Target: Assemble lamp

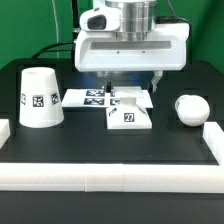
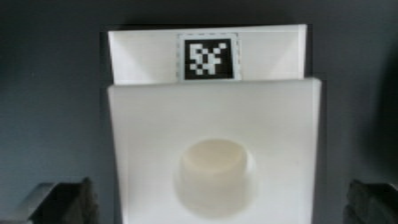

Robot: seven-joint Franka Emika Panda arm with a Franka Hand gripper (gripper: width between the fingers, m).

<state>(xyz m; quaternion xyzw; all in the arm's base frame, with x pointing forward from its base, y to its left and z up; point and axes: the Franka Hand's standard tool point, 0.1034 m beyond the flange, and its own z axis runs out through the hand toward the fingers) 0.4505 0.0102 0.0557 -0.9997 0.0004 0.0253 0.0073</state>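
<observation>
The lamp base should be grabbed by its raised top block (image 1: 128, 97) with my gripper, so its round socket stays free to take the bulb (image 1: 189, 108).
The flat square lamp base (image 1: 129, 109) lies in the middle of the black table with a tag on its front edge. In the wrist view the base (image 2: 214, 130) fills the picture, with its round socket (image 2: 215, 170) and a tag (image 2: 208, 56). My gripper (image 1: 129, 84) hangs right over the base, its dark fingers (image 2: 54, 200) spread wide on either side of the base, open and holding nothing. The tapered shade (image 1: 40, 98) stands at the exterior view's left. The round bulb (image 1: 189, 108) lies at the exterior view's right.
The marker board (image 1: 88, 97) lies flat behind the base, partly under the gripper. White border rails run along the front (image 1: 110, 176), the exterior view's right (image 1: 213, 134) and the exterior view's left (image 1: 4, 130) of the table.
</observation>
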